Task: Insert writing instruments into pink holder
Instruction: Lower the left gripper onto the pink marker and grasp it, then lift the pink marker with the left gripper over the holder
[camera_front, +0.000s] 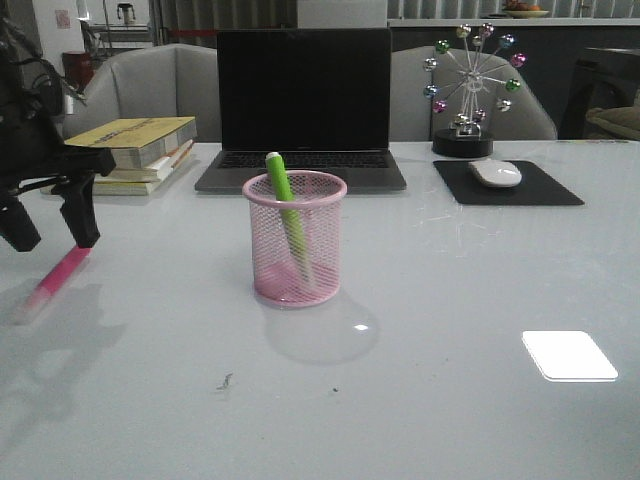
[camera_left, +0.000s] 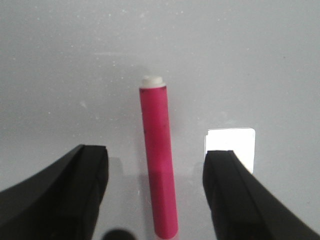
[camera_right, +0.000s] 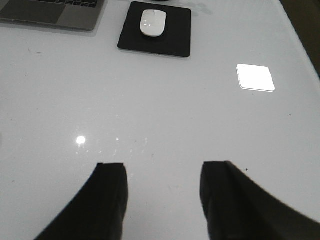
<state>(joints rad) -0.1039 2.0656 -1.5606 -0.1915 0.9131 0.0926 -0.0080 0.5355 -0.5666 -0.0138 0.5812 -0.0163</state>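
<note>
The left gripper's fingers are above the pink highlighter and would miss it if they closed now. The left gripper needs to go lower first, then close on the highlighter.
The pink holder stands upright mid-table with the green highlighter leaning inside it, its cap sticking above the rim. The hot pink highlighter lies flat on the table at the far left. My left gripper hovers open just above it. In the left wrist view the pink highlighter runs lengthwise between the two spread fingers, touching neither. My right gripper is open over bare table, holding nothing; it is out of the front view.
A laptop sits behind the holder, a stack of books at the back left, a white mouse on a black pad and a ball ornament at the back right.
</note>
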